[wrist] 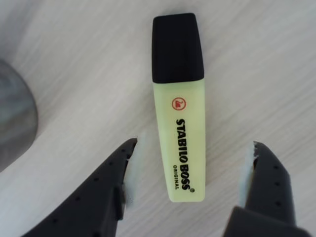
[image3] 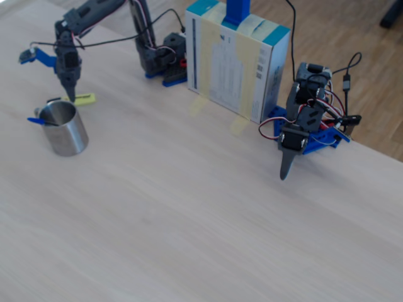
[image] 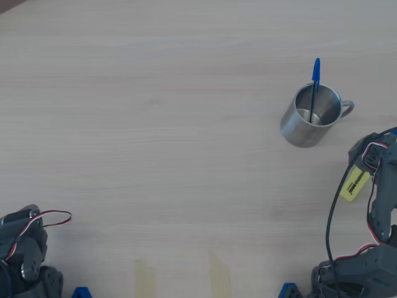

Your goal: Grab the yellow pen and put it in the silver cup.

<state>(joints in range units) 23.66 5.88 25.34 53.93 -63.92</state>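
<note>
I need to grab the yellow pen by its body (image: 355, 183) next. Then I can drop it into the silver cup (image: 310, 115).
The yellow pen (wrist: 180, 133), a chunky highlighter with a black cap, lies flat on the wooden table. My gripper (wrist: 194, 147) is open just above it, with one finger on each side of the barrel's lower end and neither touching it. In the overhead view the yellow pen (image: 355, 184) pokes out from under my arm at the right edge. The silver cup (image: 310, 115) stands upright a short way off. In the fixed view the gripper (image3: 70, 95) points down at the yellow pen (image3: 85, 99), just behind the silver cup (image3: 63, 129).
A thin blue ballpoint pen (image: 316, 79) stands in the cup. A second arm (image3: 302, 129) rests folded at the table's edge, beside a blue-and-white box (image3: 236, 60). The cup's blurred wall (wrist: 14, 123) sits at the left of the wrist view.
</note>
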